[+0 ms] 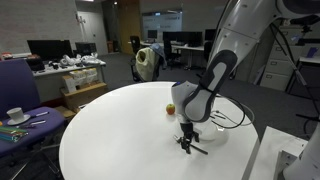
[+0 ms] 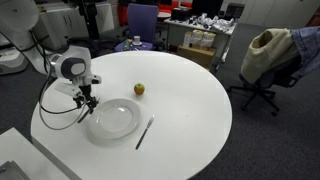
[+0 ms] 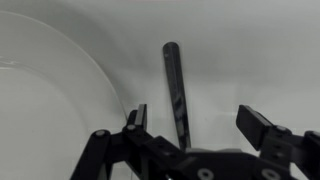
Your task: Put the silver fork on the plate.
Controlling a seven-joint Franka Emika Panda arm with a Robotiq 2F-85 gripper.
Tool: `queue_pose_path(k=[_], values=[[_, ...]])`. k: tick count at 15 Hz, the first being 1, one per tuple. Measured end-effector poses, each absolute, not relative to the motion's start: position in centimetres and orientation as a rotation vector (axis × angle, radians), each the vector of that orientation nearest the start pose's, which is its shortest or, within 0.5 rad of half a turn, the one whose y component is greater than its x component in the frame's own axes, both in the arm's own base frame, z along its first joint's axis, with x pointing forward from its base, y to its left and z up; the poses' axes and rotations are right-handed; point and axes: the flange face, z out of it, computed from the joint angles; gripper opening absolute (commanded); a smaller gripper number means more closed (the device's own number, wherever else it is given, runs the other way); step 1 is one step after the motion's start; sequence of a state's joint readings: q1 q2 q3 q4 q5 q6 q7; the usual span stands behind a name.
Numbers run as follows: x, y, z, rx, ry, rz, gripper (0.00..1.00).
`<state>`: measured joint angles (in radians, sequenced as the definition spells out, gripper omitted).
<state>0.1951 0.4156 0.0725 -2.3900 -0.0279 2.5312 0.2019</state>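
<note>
The handle [image 1: 195,147] [image 3: 180,112] runs between my open fingers, down at table level in an exterior view, so it is time to close. Closing now would catch the fork.
The white plate [image 2: 113,118] lies on the round white table, and its rim fills the left of the wrist view [image 3: 60,70]. A slim dark fork handle [image 3: 172,70] lies on the table just beside the plate's rim. Its tined end is hidden under the gripper. My gripper [image 3: 195,115] is open and low over the table, with one jaw on each side of the handle and not closed on it. In both exterior views the gripper [image 2: 88,102] [image 1: 187,143] hangs at the plate's edge, on the side away from the other utensil.
A small apple [image 2: 139,89] sits just beyond the plate. Another thin dark utensil [image 2: 145,132] lies on the plate's opposite side. The table edge [image 2: 60,150] is close to the gripper. A cup on a saucer [image 1: 15,115], office chairs and desks stand around the table.
</note>
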Motion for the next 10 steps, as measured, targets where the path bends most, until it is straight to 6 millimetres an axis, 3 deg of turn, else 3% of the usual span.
queue_pose_path(k=[1,2,6,10], values=[[44.59,12.51,12.63,-3.157,-0.138,0.431,0.71],[44.55,12.45,12.51,-3.157,-0.136,0.435,0.71],[44.46,12.28,12.08,-3.157,-0.132,0.449,0.41],[44.92,12.25,12.51,-3.159,-0.128,0.455,0.37]])
